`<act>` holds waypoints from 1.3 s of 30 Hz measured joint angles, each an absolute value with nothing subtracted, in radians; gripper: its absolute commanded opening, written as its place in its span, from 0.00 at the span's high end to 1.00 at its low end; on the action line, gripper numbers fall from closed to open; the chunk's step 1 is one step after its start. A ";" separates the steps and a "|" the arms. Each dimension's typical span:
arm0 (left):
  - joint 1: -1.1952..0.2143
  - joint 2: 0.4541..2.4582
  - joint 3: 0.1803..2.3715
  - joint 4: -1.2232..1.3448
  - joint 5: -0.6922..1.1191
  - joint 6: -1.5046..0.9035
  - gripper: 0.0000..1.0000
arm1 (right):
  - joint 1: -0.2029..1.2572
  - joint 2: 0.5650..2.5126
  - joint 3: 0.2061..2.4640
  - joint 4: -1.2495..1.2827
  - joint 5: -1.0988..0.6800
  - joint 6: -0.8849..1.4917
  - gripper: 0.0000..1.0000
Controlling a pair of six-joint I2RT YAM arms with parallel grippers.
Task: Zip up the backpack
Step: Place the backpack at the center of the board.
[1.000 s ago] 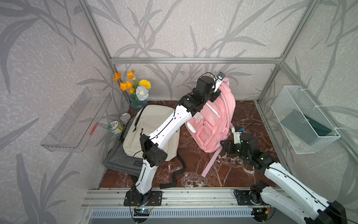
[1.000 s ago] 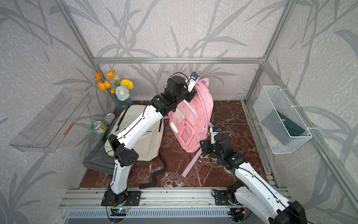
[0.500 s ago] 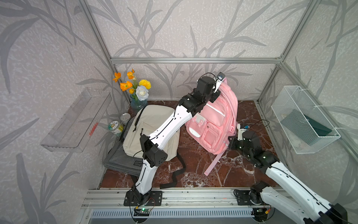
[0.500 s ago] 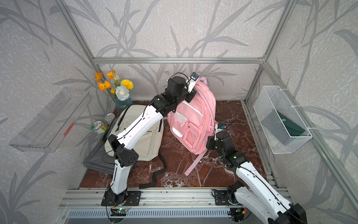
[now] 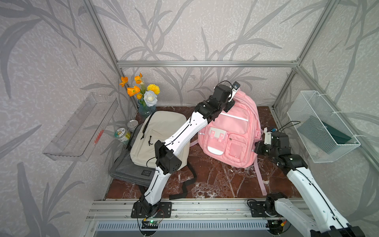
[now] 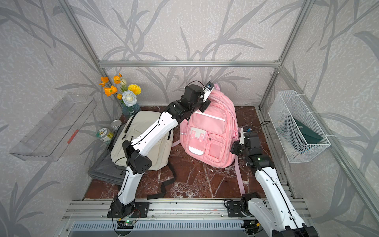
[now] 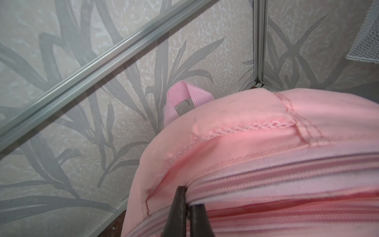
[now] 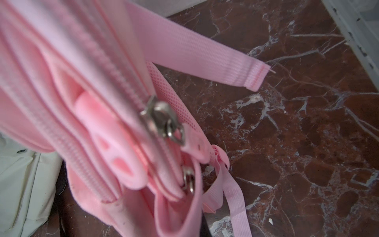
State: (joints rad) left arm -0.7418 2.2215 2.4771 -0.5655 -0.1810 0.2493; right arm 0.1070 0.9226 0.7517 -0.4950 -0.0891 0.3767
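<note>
My left gripper stays closed for now, since the pink backpack stands tilted and its raised top would drop toward the marble table if I opened now. I should lower my left gripper about 10 cm and move it about 5 cm outward first, then let go of the backpack.
The pink backpack stands tilted on the marble table in both top views, with its top raised. My left gripper is at its top. In the left wrist view that gripper is shut, pinching the pink fabric beside the zipper. My right gripper is pressed into the backpack's lower right side and is shut on its pink fabric. The fabric hides most of its jaws. The right wrist view shows a silver zipper slider with a pink pull tab, a second slider just below, and one dark finger.
A beige backpack lies on a grey bag to the left, with a black strap trailing forward. A flower vase and cans sit at the back left. A wire basket hangs on the right wall and a clear shelf on the left.
The right gripper has closed on the backpack's side and shifted right. The backpack's lower part has swung right with it and turned its front forward. The left gripper kept its hold.
</note>
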 measured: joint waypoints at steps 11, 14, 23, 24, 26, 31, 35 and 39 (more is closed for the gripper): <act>-0.640 2.454 2.523 -0.667 -0.155 0.115 0.84 | 0.099 1.182 0.739 -0.473 -0.056 0.375 1.00; -0.619 2.489 2.529 -0.666 -0.144 0.086 0.78 | 0.096 1.254 0.739 -0.468 -0.057 0.382 1.00; -0.595 2.524 2.558 -0.676 -0.112 0.041 0.58 | 0.092 1.330 0.785 -0.426 -0.041 0.383 0.61; -0.596 2.519 2.556 -0.682 -0.106 0.033 0.55 | 0.091 1.330 0.803 -0.424 -0.034 0.380 0.57; -0.596 2.487 2.522 -0.690 -0.097 0.014 0.52 | 0.089 1.326 0.844 -0.422 -0.027 0.374 0.50; -0.596 2.245 2.279 -0.702 -0.086 -0.041 0.25 | 0.089 1.232 0.907 -0.432 -0.028 0.353 0.45; -0.596 1.943 1.979 -0.640 -0.114 -0.088 0.16 | 0.093 1.083 0.910 -0.461 -0.074 0.339 0.39; -0.590 1.602 1.631 -0.528 -0.189 -0.113 0.00 | 0.121 0.929 0.917 -0.496 -0.104 0.328 0.35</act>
